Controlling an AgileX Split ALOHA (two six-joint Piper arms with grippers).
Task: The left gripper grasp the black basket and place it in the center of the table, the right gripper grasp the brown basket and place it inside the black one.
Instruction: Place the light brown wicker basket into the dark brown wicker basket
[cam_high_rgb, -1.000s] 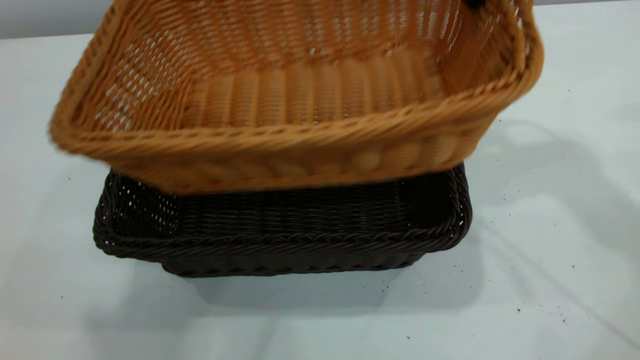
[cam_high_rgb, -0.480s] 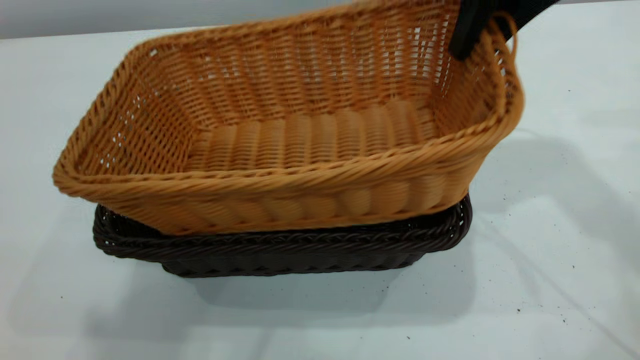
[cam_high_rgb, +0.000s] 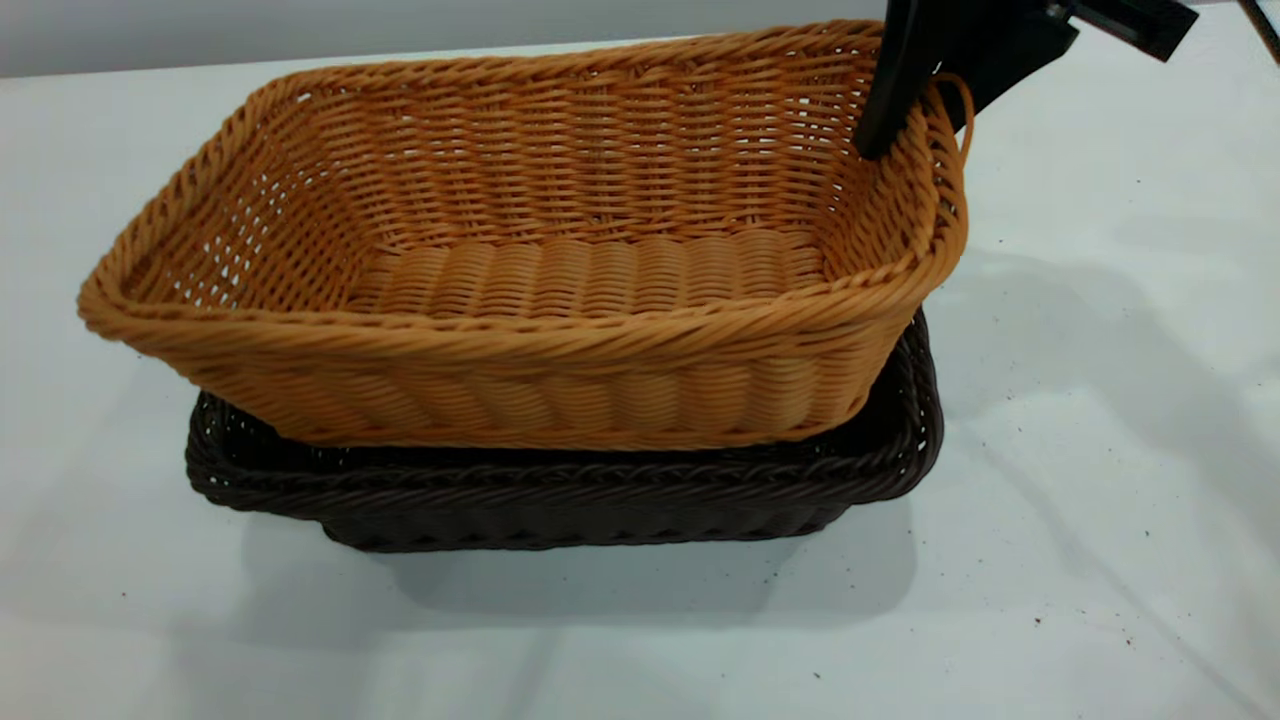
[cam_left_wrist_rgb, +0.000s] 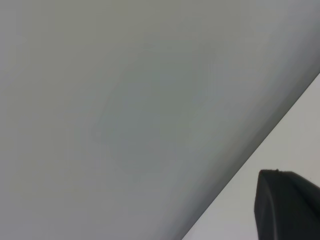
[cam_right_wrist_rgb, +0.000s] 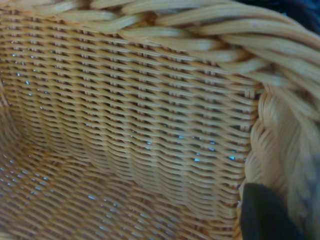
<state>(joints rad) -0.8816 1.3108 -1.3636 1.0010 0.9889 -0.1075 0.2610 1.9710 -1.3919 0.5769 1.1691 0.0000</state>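
The brown basket's base is inside the black basket's rim, so my right gripper needs to let go of the brown basket now. The brown basket would rest in the black basket.
The brown basket (cam_high_rgb: 560, 290) is held just over the black basket (cam_high_rgb: 600, 500), which stands on the white table (cam_high_rgb: 1100, 500). The brown basket's left end juts out over the black rim. My right gripper (cam_high_rgb: 925, 105) is shut on the brown basket's far right corner, one finger inside the wall and one outside, beside the loose strand loop (cam_high_rgb: 958, 100). The right wrist view shows the brown basket's inner wall (cam_right_wrist_rgb: 130, 125) and a finger (cam_right_wrist_rgb: 262, 215) against the rim. My left gripper (cam_left_wrist_rgb: 287, 207) shows only as a dark tip, away from both baskets.
The table surface spreads out on all sides of the baskets, with tiny dark specks at the right. A grey wall (cam_high_rgb: 400, 25) runs behind the table's far edge.
The brown basket has come down closer over the black basket and levelled out. My right gripper has come down into view with it.
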